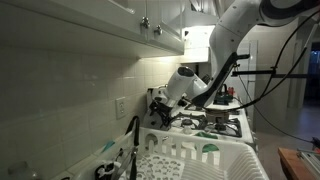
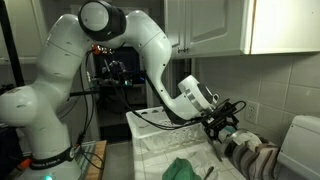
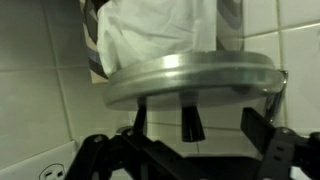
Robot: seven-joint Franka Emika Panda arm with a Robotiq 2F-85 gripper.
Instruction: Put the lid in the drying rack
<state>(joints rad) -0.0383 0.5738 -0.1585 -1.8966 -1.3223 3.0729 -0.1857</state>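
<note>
My gripper will next take the lid by its small dark knob, so that the lid's rim stays free to stand edge-on in the drying rack.
In the wrist view the shiny silver lid (image 3: pixel 190 75) fills the middle, seen edge-on with its small dark knob (image 3: pixel 190 122) pointing toward the camera. It lies against a striped object with white cloth (image 3: pixel 160 30). My gripper (image 3: pixel 200 128) is open, with one finger on each side of the knob and a gap to both. In both exterior views the gripper (image 1: pixel 160 108) (image 2: pixel 222 124) is by the tiled wall, past the end of the white drying rack (image 1: pixel 205 160) (image 2: pixel 150 135). The lid is plain to see in exterior view 2, leaning against the striped object right by the gripper.
A white stove with burners (image 1: pixel 218 125) stands beyond the rack. A green item (image 2: pixel 185 168) lies by the rack. A dark utensil (image 1: pixel 133 140) stands in the rack. Wall cabinets (image 1: pixel 90 20) hang overhead. A striped object (image 2: pixel 255 158) sits under the gripper.
</note>
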